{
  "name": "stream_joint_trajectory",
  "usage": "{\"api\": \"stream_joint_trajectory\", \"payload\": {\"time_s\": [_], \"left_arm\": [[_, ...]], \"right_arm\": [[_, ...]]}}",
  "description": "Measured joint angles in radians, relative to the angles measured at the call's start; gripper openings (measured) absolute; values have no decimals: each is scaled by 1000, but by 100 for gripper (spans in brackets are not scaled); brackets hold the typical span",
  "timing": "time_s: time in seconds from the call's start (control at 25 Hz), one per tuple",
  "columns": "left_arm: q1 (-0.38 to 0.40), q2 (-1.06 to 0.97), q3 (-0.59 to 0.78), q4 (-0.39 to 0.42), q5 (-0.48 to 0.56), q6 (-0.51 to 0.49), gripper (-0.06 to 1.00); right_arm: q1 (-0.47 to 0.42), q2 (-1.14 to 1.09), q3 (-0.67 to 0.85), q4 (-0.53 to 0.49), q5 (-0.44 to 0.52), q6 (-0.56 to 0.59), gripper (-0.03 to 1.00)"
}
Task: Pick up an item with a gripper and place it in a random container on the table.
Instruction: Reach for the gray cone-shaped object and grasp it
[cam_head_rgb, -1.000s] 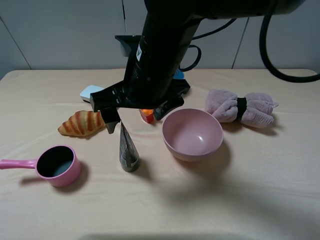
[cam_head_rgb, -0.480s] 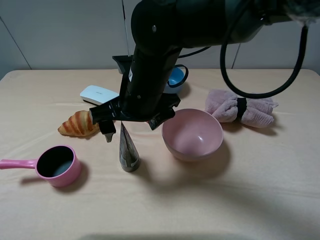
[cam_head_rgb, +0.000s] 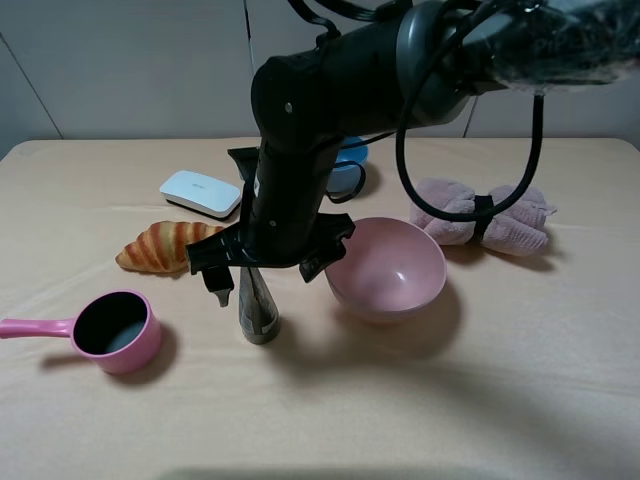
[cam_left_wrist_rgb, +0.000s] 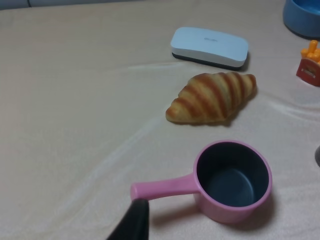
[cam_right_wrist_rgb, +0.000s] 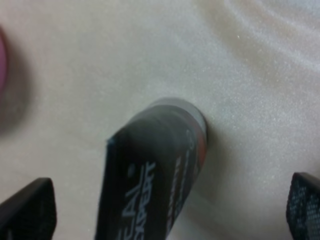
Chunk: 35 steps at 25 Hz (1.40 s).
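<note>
The dark grey tube will go in the pale-pink bowl (cam_head_rgb: 386, 300), and for that my right gripper will next grab the tube by its flat end (cam_head_rgb: 250, 278).
The dark grey tube (cam_head_rgb: 257, 308) stands upright on its round cap end in the middle of the table, left of the pale-pink bowl (cam_head_rgb: 386, 300). My right gripper (cam_head_rgb: 265, 272) has reached across the middle and is open. One finger (cam_head_rgb: 220, 283) is left of the tube and the other (cam_head_rgb: 311, 263) is right of it, neither touching. In the right wrist view the tube (cam_right_wrist_rgb: 150, 175) fills the middle between the two black fingertips (cam_right_wrist_rgb: 27, 207). Of my left gripper only one black fingertip (cam_left_wrist_rgb: 132, 222) shows, near the saucepan's handle.
A pink saucepan (cam_head_rgb: 115, 330) (cam_left_wrist_rgb: 232, 182) sits front left. A croissant (cam_head_rgb: 160, 246) (cam_left_wrist_rgb: 212, 97) and a white box (cam_head_rgb: 202, 192) (cam_left_wrist_rgb: 210, 46) lie behind it. A blue bowl (cam_head_rgb: 351, 160) (cam_left_wrist_rgb: 302, 15) and orange toy fries (cam_left_wrist_rgb: 310, 62) are further back. A pink rolled towel (cam_head_rgb: 480, 215) lies at the right.
My right arm has come down and toward the front. Its open fingers now straddle the upper part of the tube. The tube and the bowl have not moved.
</note>
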Motion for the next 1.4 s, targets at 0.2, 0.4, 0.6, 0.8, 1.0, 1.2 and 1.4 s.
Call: {"api": "stream_joint_trajectory", "payload": {"time_s": [0.2, 0.4, 0.6, 0.8, 1.0, 1.2, 1.4], "left_arm": [[0, 0, 0, 0, 0, 0, 100], [0, 0, 0, 0, 0, 0, 100], [0, 0, 0, 0, 0, 0, 100], [0, 0, 0, 0, 0, 0, 100], [0, 0, 0, 0, 0, 0, 100], [0, 0, 0, 0, 0, 0, 100], [0, 0, 0, 0, 0, 0, 100]], "right_arm": [[0, 13, 0, 2, -6, 4, 69], [0, 25, 0, 3, -14, 4, 69], [0, 43, 0, 10, -15, 5, 69], [0, 45, 0, 21, -17, 7, 59], [0, 46, 0, 28, -23, 7, 34], [0, 46, 0, 29, -27, 7, 21], [0, 46, 0, 29, -27, 7, 21]]}}
